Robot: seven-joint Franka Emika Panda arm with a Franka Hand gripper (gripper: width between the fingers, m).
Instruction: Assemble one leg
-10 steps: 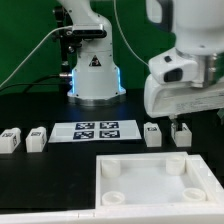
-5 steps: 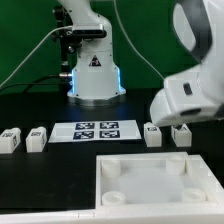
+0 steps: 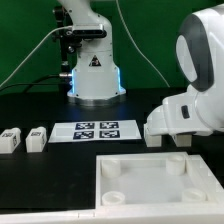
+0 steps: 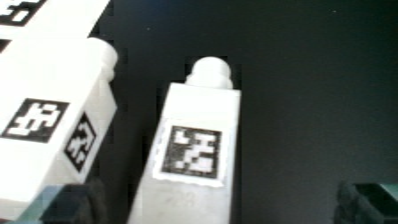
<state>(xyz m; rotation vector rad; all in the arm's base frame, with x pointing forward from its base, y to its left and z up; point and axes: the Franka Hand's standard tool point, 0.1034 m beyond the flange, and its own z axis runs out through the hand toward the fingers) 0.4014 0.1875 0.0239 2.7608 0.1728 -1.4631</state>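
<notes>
The white leg has to keep its rounded peg free for the tabletop's corner socket. My gripper should grab the white leg by its square end (image 4: 180, 206) next.
In the wrist view a white leg (image 4: 199, 140) with a square tag and a rounded peg end lies on the black table between my open fingers (image 4: 61, 204). My gripper (image 4: 217, 206) is open around its lower end, and whether the pads touch it cannot be told. A second leg (image 4: 54, 110) lies right beside it, outside the jaws. In the exterior view my gripper (image 3: 178, 140) is low over the table at the right and its body hides those two legs. Two more legs (image 3: 10, 140) (image 3: 37, 138) lie at the exterior view's left.
The large white tabletop (image 3: 150, 165) with round corner sockets lies in front, just below my gripper. The marker board (image 3: 95, 129) lies on the table's middle. The arm's base (image 3: 95, 75) stands behind it, with cables at the back.
The arm has come down over the right pair of legs, and its body now hides them in the exterior view. The legs at the left have not moved.
</notes>
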